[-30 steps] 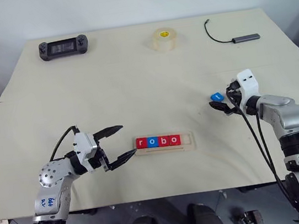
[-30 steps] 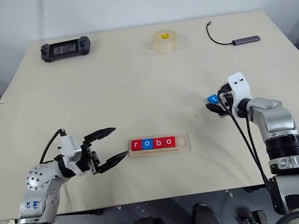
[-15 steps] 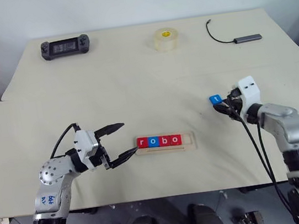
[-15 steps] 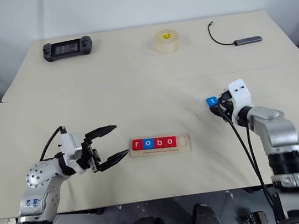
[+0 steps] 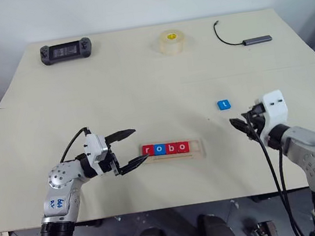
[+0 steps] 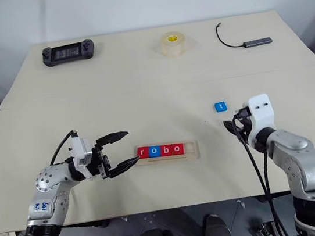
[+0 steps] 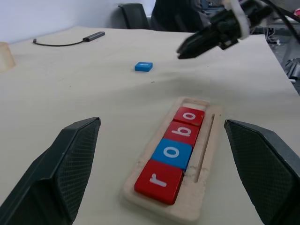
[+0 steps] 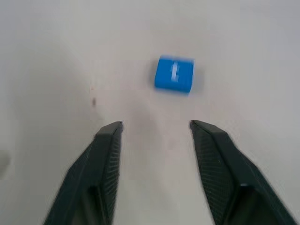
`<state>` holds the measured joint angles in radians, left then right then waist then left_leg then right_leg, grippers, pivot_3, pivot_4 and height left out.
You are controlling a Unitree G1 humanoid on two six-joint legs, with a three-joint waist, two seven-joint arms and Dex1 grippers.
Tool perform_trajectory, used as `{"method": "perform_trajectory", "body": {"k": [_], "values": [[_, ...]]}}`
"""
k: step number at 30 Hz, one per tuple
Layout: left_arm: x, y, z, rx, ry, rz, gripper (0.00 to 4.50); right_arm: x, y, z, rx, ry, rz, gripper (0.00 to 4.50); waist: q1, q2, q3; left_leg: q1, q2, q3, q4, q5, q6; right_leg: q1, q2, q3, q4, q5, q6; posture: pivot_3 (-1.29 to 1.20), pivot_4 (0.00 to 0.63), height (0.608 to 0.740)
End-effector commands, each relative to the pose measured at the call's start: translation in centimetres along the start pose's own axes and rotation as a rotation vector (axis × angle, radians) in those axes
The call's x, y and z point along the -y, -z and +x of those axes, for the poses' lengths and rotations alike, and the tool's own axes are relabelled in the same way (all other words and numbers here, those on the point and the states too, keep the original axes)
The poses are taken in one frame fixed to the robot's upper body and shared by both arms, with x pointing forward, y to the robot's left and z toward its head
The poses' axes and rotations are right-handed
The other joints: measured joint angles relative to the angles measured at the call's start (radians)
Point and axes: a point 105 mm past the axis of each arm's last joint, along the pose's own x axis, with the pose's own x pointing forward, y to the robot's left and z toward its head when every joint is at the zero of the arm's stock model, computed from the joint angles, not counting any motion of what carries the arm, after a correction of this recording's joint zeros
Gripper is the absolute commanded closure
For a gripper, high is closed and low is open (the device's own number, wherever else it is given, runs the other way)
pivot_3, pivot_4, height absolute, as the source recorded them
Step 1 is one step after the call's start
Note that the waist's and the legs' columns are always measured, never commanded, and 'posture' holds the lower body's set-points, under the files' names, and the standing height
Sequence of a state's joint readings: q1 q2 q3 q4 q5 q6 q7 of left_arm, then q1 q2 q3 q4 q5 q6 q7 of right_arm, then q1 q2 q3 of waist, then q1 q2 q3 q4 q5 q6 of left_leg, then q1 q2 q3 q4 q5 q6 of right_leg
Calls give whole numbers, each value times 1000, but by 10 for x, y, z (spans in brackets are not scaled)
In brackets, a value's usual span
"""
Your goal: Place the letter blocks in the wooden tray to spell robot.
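Note:
My right gripper grabs the blue t block (image 5: 224, 104) by its sides next, to finish spelling robot in the wooden tray (image 5: 197, 147).
The wooden tray (image 5: 197, 147) lies at the table's front centre. It holds several letter blocks in a row: red r (image 5: 147, 151), blue o (image 5: 159, 149), red b (image 5: 172, 148), red o (image 5: 184, 146). The slot at its right end is bare. A blue t block (image 5: 224, 104) lies flat on the table to the tray's far right. My right gripper (image 5: 237, 124) hovers just short of it, open, nothing between its fingers (image 8: 107, 154). At the tray's left end my left gripper (image 5: 140, 145) stands wide open and empty.
Along the table's far edge lie a black game controller (image 5: 66, 50), a roll of clear tape (image 5: 172, 41) and a dark cable with a grey hub (image 5: 257, 40). A seam crosses the table top between them and the tray.
My right gripper, which was at the blue t block, has pulled back toward me and left the block on the table. The left gripper has moved a little to the right, toward the tray.

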<state>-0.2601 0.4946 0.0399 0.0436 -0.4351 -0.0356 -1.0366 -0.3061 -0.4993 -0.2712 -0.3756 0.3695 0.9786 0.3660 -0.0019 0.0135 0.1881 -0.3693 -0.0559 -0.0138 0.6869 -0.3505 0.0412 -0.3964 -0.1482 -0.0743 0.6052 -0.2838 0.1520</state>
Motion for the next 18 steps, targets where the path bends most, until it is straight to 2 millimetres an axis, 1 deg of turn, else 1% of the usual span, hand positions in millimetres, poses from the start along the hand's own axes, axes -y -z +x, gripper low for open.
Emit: {"method": "perform_trajectory", "body": {"k": [1, 3, 8, 11, 14, 15, 16, 18], "values": [[-3, -7, -2, 12, -15, 42, 0, 1, -7, 16, 13, 21, -21, 1050, 0, 0, 0, 0, 0, 0, 0, 0, 0, 0, 0, 0, 0, 0, 0, 0, 150, 740], [-2, -7, -3, 14, -19, 44, 0, 2, -5, 28, -13, 39, -5, 449, 0, 0, 0, 0, 0, 0, 0, 0, 0, 0, 0, 0, 0, 0, 0, 0, 150, 740], [1, -8, -6, 12, -32, 48, 0, 13, -2, 56, -38, 120, 15, 449, -1, 0, 0, -1, -1, 0, 0, 0, 0, -1, 0, 0, 1, 0, 0, 0, 150, 740], [2, -9, -8, 9, -42, 52, 0, 16, 3, 65, -46, 144, 18, 449, 0, 0, 0, -1, -1, -1, 0, 0, 0, -1, 0, -1, 0, 0, 0, 0, 150, 740], [3, -10, -10, 8, -53, 56, 0, 16, 6, 69, -46, 152, 30, 449, -3, 0, 0, -1, 0, -1, 0, 0, 0, -1, 0, 0, 0, 0, 0, 0, 150, 740], [3, -10, -10, 7, -56, 56, 0, 16, 6, 69, -43, 152, 34, 814, -3, 0, 0, -1, 0, 0, 0, 0, 0, -1, 0, 0, 1, 0, 0, 0, 150, 740], [3, -10, -11, 7, -57, 56, 0, 16, 6, 69, -45, 155, 35, 1054, -3, 0, 0, -1, 0, 0, 0, 0, 0, -1, 0, 0, 1, 0, 0, 0, 150, 740], [4, -10, -11, 6, -58, 55, 0, 14, 5, 69, -39, 152, 37, 1719, -2, 0, 0, -1, 0, 0, 0, 0, 0, -1, 0, 0, 1, 0, 0, 0, 150, 740]]}}
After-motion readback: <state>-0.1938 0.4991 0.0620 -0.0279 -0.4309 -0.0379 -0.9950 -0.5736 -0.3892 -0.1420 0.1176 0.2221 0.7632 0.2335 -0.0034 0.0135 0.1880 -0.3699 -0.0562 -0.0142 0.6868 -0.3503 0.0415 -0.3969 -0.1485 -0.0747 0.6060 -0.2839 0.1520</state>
